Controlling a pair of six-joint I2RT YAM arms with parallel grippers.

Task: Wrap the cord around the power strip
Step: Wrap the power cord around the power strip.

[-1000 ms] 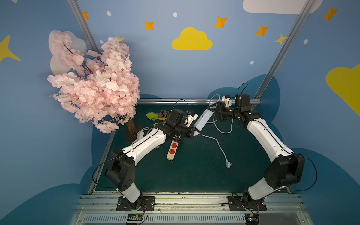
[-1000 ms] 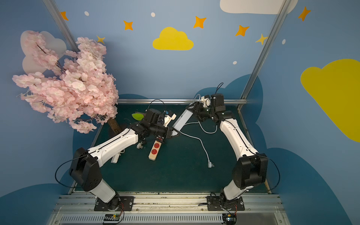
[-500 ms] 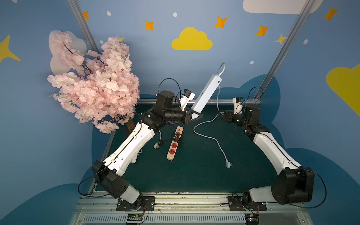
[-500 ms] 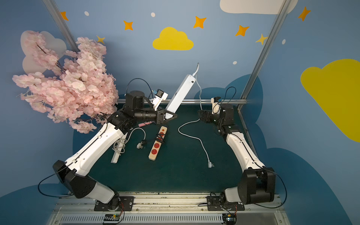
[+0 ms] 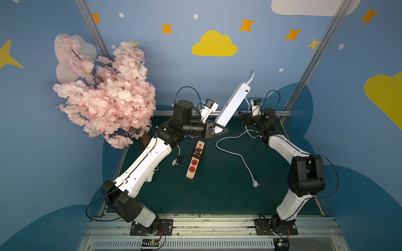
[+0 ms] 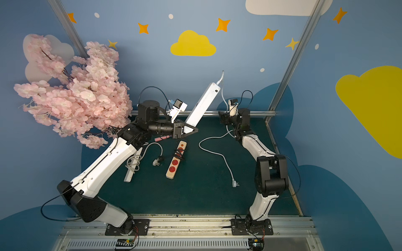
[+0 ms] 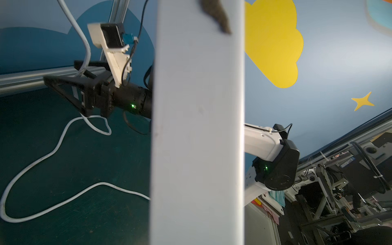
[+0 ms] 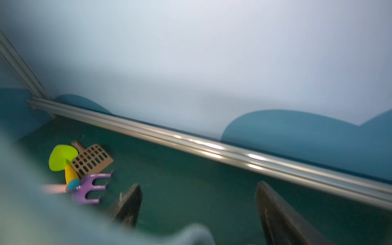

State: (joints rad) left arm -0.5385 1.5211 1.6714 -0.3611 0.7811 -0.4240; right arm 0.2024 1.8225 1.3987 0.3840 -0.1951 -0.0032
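Observation:
The robot's right gripper needs to wrap the cord around the power strip, so it should next grab the white cord [image 5: 237,154] where it hangs from the power strip's raised end.
A long white power strip [image 5: 233,104] [image 6: 202,104] is held up off the mat, tilted towards the back wall. My left gripper [image 5: 218,130] [image 6: 189,130] is shut on its lower end. In the left wrist view the power strip [image 7: 197,127] fills the middle and hides the jaws. Its white cord [image 5: 237,154] [image 6: 217,154] [image 7: 53,152] leaves the raised end, drops past my right gripper [image 5: 242,115] [image 6: 223,117] [image 7: 61,84] and loops over the mat to a plug [image 5: 255,183]. The right gripper [image 8: 197,212] is open with nothing clamped. Whether the cord touches it I cannot tell.
A beige strip with red sockets [image 5: 194,159], black cord wound round it, lies mid-mat. Another white strip with a grey cord [image 6: 131,167] lies under the left arm. A pink blossom tree [image 5: 104,97] stands back left. Toy spade [image 8: 63,158], sieve [image 8: 91,161] and rake [image 8: 91,188] lie near the back rail [image 5: 272,113].
The left arm has lifted the power strip from low over the mat to high and tilted. The right gripper has drawn back to the right, away from the strip's far end.

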